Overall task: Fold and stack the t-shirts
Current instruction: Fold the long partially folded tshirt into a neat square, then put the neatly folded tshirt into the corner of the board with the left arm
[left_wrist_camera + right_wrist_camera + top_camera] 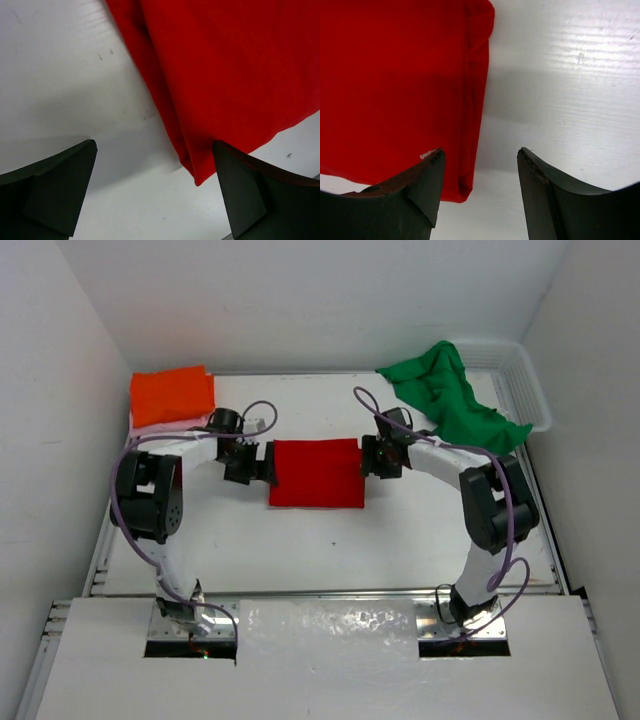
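I need to pinch the red t-shirt's layers together at its nearest side edge with my left gripper next, to stack it still folded on the orange t-shirt point(172, 394).
A red t-shirt point(316, 472) lies folded into a flat rectangle at the table's middle. My left gripper point(262, 462) sits at its left edge, open. In the left wrist view the shirt's corner point(225, 65) lies on the table just inside the right finger, with nothing held by the gripper point(154, 150). My right gripper point(368, 456) sits at the shirt's right edge. Its jaws point(480, 152) stand open over the folded edge of the red cloth point(395, 85). An orange t-shirt point(172, 394) lies folded at the back left. A green t-shirt point(450, 395) lies crumpled at the back right.
A white mesh basket point(525, 380) stands in the back right corner, and the green cloth spills out of it onto the table. White walls close in the table on the left, back and right. A metal rail runs along the near edge.
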Robot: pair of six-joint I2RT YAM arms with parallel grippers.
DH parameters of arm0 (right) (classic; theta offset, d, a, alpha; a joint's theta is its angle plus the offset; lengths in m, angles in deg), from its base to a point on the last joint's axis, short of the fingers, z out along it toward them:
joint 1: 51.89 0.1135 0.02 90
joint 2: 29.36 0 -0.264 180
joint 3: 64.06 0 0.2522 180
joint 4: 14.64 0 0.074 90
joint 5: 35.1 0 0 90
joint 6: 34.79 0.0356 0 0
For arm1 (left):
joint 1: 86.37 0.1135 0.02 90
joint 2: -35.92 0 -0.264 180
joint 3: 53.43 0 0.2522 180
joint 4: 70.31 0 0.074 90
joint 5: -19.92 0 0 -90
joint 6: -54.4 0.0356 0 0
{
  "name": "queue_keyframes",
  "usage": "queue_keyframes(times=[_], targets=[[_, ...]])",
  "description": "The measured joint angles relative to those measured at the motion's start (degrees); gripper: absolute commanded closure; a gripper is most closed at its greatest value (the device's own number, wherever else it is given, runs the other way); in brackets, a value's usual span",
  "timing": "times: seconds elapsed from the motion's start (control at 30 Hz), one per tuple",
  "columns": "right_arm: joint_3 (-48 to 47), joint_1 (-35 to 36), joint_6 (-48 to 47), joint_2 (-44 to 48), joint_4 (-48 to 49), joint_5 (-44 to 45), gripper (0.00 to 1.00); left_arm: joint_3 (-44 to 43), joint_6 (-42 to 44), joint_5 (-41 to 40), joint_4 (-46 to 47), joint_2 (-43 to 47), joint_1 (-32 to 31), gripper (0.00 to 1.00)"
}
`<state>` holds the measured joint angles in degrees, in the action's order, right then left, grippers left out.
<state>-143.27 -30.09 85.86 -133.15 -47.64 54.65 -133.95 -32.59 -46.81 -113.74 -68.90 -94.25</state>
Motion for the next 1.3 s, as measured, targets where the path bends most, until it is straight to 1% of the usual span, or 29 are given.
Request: queue_keyframes(times=[0.1, 0.2, 0.33, 0.47, 0.57, 0.6, 0.67, 0.7, 0.73, 0.77, 0.8, 0.83, 0.9, 1.0, 1.1, 1.17, 1.23, 1.3], targets=[[0.96, 0.02, 1.44, -1.33, 0.98, -0.44, 0.43, 1.01, -3.91, 2.56, 1.77, -0.63, 0.81, 0.00], [2.05, 0.02, 2.67, -2.97, 2.27, -1.29, 0.44, 1.97, -7.67, 4.66, 5.16, -0.87, 1.01, 0.03], [3.32, -0.02, 4.59, -3.82, 4.94, -2.78, 0.44, 2.54, -12.61, 8.79, 9.73, -2.82, 0.83, 0.13], [4.70, 0.04, 6.62, -3.98, 9.22, -4.63, 0.46, 1.29, -16.50, 14.08, 12.90, -6.05, 0.74, 0.16], [5.64, 0.04, 7.89, -3.98, 11.85, -5.81, 0.46, 0.20, -18.56, 18.03, 15.08, -8.72, 0.74, 0.27], [5.88, 0.04, 8.24, -3.98, 12.59, -6.23, 0.46, -0.11, -19.08, 19.39, 15.74, -9.53, 0.76, 0.35], [6.19, 0.04, 8.66, -3.98, 13.51, -6.71, 0.46, -0.33, -19.85, 21.07, 17.00, -10.80, 0.81, 0.40], [6.32, 0.04, 8.87, -3.98, 13.92, -7.04, 0.46, -0.33, -20.11, 22.05, 17.59, -11.32, 0.87, 0.50], [6.43, 0.04, 8.94, -3.98, 14.25, -7.32, 0.46, -0.28, -20.20, 22.43, 17.90, -11.65, 0.94, 0.58], [6.51, 0.04, 9.07, -3.98, 14.51, -7.52, 0.46, -0.09, -19.98, 22.29, 18.23, -12.11, 0.96, 0.83], [6.54, 0.04, 9.11, -3.98, 14.64, -7.69, 0.46, 0.15, -19.89, 22.03, 18.43, -12.55, 0.94, 0.96], [6.56, 0.07, 9.27, -4.00, 14.78, -7.91, 0.46, 0.63, -20.02, 21.70, 18.67, -13.11, 0.87, 1.00], [6.58, 0.04, 9.40, -4.04, 14.95, -8.15, 0.46, 1.07, -20.44, 23.52, 18.73, -13.70, 0.94, 1.00], [6.62, -0.35, 9.46, -4.04, 14.99, -8.61, 0.46, 1.03, -20.11, 23.56, 18.49, -13.68, 1.75, 1.00], [7.32, -1.18, 9.46, -3.61, 15.21, -9.64, 0.45, 0.74, -18.86, 22.56, 16.33, -13.03, 2.49, 1.00], [7.85, -1.86, 8.59, -2.60, 13.79, -9.55, 0.45, 0.15, -16.28, 19.58, 12.98, -11.58, 3.43, 1.00], [7.93, -2.43, 7.10, -1.49, 11.06, -8.72, 0.45, -1.42, -12.63, 14.29, 9.07, -9.90, 4.31, 1.00], [7.80, -2.95, 5.27, -0.09, 8.11, -7.80, 0.44, -5.01, -8.07, 8.00, 4.59, -9.07, 5.05, 1.00]])
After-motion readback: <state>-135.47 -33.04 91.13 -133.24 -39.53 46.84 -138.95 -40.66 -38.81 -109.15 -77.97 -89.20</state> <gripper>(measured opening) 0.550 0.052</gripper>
